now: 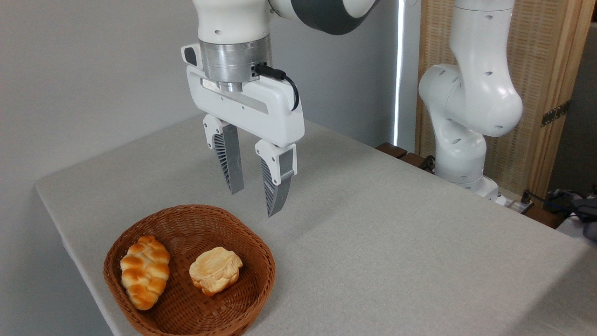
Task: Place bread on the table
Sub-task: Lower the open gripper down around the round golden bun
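Observation:
The small pale roll has lumpy sides. My gripper should pick it up by them next, to put bread on the tabletop.
The bread [215,270], a small pale-beige lumpy roll with a toasted top, lies inside the brown wicker basket [259,252], toward its right side. My gripper [255,202] hangs open in the air above the basket's far rim, up and to the right of the roll, with nothing between its grey ribbed fingers [229,163]. The table [396,233] is a large light grey-beige surface with rounded corners, and the basket stands near its front-left corner.
A longer golden-orange braided loaf [144,272] lies in the left half of the basket. The arm's white base [461,140] rises at the table's far right edge. A grey wall stands behind, with a wooden screen at the right.

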